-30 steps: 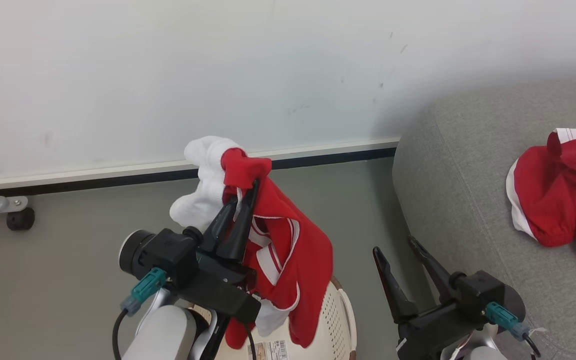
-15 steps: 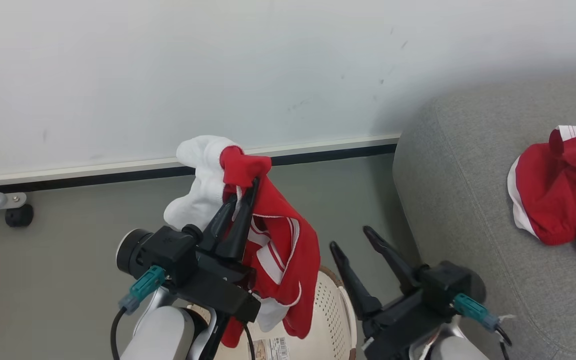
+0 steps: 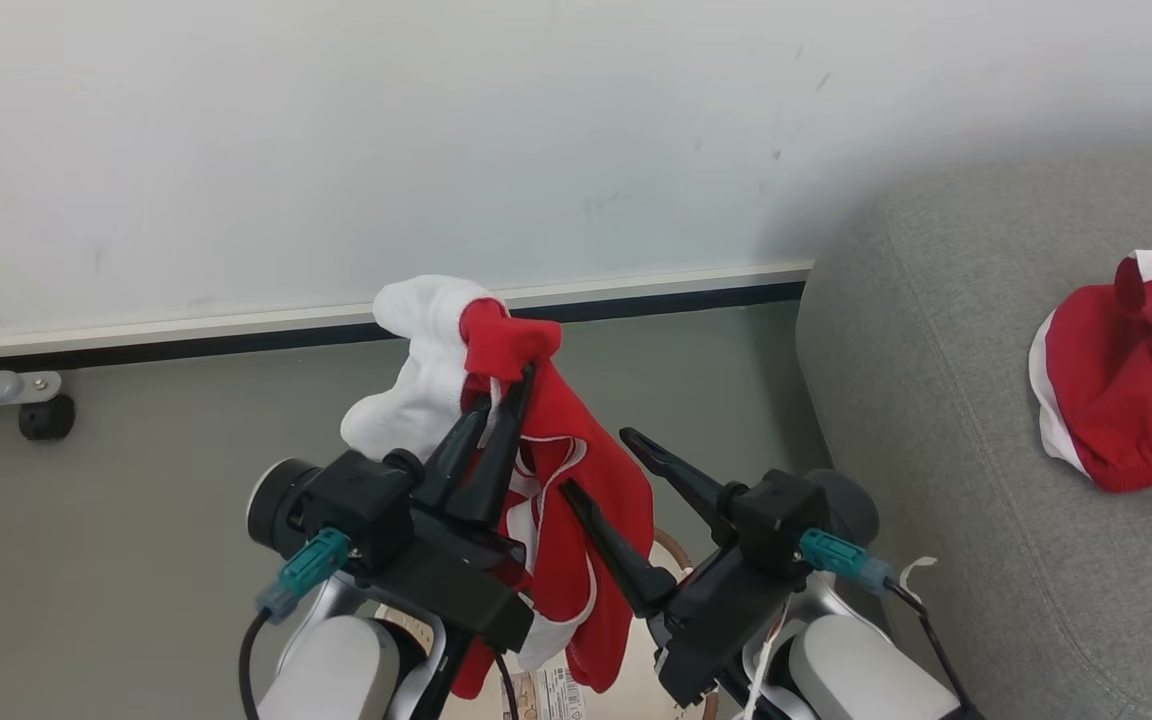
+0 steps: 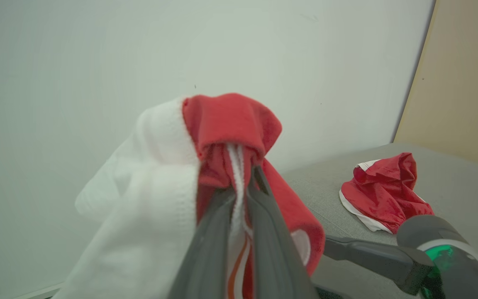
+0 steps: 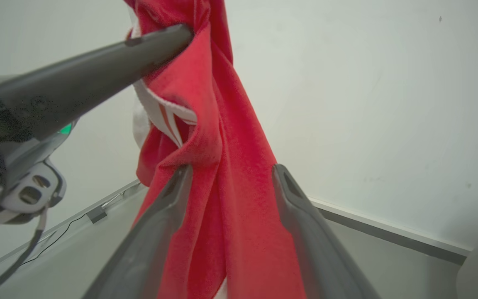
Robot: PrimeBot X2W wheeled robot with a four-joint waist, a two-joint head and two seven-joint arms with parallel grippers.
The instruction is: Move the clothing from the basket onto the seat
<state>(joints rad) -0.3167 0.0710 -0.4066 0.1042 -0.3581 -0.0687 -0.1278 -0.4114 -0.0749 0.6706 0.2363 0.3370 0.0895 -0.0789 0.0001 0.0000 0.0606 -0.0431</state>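
Note:
I will next use my right gripper to grab the garment by the red fold [image 3: 596,466] beside its white-trimmed opening, since the garment hangs slack [image 3: 598,618] from my left gripper.
My left gripper [image 3: 508,388] is shut on a red garment with white panels [image 3: 576,480], which hangs from its tips above the basket [image 3: 674,548]. The pinched fold [image 4: 230,124] bulges over the left gripper [image 4: 240,185] in the left wrist view. My right gripper [image 3: 596,462] stands open beside it, fingers pointing left. In the right wrist view the hanging red cloth [image 5: 226,207] lies between the right gripper's [image 5: 231,169] spread fingers. A second red and white garment [image 3: 1126,390] lies crumpled on the grey seat [image 3: 936,420], also seen from the left wrist [image 4: 384,195].
A white wall with a dark baseboard [image 3: 636,305] runs behind the grey floor [image 3: 136,500]. A black caster [image 3: 44,418] on a grey bracket sits at the far left. A beige panel [image 4: 463,83] stands behind the seat [image 4: 450,178].
My right gripper has swung left from beside the seat to the hanging garment, still open, and its fingers now straddle the cloth. The left gripper keeps its hold, barely moved.

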